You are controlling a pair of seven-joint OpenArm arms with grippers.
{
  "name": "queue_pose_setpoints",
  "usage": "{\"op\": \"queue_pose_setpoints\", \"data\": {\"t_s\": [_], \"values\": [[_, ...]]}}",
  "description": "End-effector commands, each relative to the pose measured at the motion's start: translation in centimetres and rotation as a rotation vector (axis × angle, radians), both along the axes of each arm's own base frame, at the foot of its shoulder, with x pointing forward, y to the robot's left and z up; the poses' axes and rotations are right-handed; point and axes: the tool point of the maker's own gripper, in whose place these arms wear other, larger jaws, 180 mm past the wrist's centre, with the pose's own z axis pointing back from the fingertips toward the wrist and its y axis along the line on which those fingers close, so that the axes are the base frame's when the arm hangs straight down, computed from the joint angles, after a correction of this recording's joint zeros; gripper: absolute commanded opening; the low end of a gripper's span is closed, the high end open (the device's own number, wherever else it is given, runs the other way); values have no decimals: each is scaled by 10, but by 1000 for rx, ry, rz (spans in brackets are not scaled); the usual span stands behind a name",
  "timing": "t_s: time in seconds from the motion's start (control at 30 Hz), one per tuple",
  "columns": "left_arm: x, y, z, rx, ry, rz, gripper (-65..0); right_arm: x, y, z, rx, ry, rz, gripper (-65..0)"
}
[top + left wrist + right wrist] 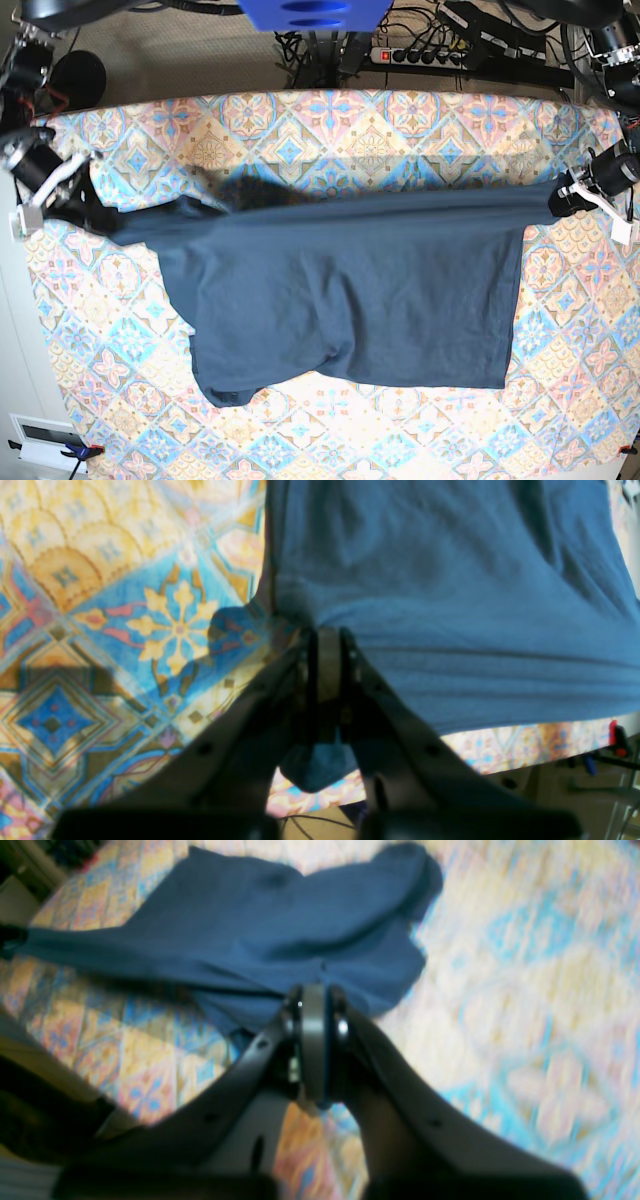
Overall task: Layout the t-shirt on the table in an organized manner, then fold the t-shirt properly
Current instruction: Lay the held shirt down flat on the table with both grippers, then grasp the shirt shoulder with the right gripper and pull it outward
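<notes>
My right gripper holds the t-shirt, and the t-shirt's near edge (165,226) (150,958) hangs from the fingers above the patterned cloth. The t-shirt will slip out of my right gripper and drop onto the patterned cloth before the fingers open.
The dark navy t-shirt (350,290) is pulled out sideways across the patterned table (400,120). Its near edge is held taut between my two grippers, while its far part lies on the cloth, with one corner rumpled at the far right. In the base view my left gripper (556,200) is at the right, shut on a pinch of the shirt's edge. The left wrist view shows that gripper (327,630) clamping the t-shirt (450,605). My right gripper (100,215) is at the left, also shut on fabric. The right wrist view, blurred, shows this gripper (312,997) and the t-shirt (250,940).
A power strip (430,55) and cables lie beyond the table's near edge. A red clamp (617,735) sits at a table edge. A white box (45,440) is off the far right corner. Patterned cloth (560,400) shows around the shirt.
</notes>
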Motion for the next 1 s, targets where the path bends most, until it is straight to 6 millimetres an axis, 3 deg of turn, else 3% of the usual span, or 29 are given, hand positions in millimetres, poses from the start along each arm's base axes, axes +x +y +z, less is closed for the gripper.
{"op": "queue_pose_setpoints", "data": {"t_s": [0.0, 0.13, 0.33, 0.6, 0.73, 0.87, 0.97], "values": [[-3, 13, 5, 53, 1, 11, -649, -5, -8, 3, -26, 5, -11, -650], [-11, 21, -2, 98, 36, 20, -649, -32, -11, -23, -30, 124, -33, -650], [-18, 54, 18, 129, -13, 123, -649, -55, -26, -38, -39, 205, -116, -650], [-47, 25, -23, 151, 208, -56, -649, -72, -34, -48, -71, 281, -125, -650], [-53, 26, -28, 162, 227, -52, -648, -79, -5, -68, -49, 361, -22, -650], [-45, 45, -26, 270, 187, -13, -648, -81, 37, -86, 10, 406, 95, -649], [-37, 60, -21, 357, 132, 18, -648, -82, 52, -105, -53, 440, 145, -646]]}}
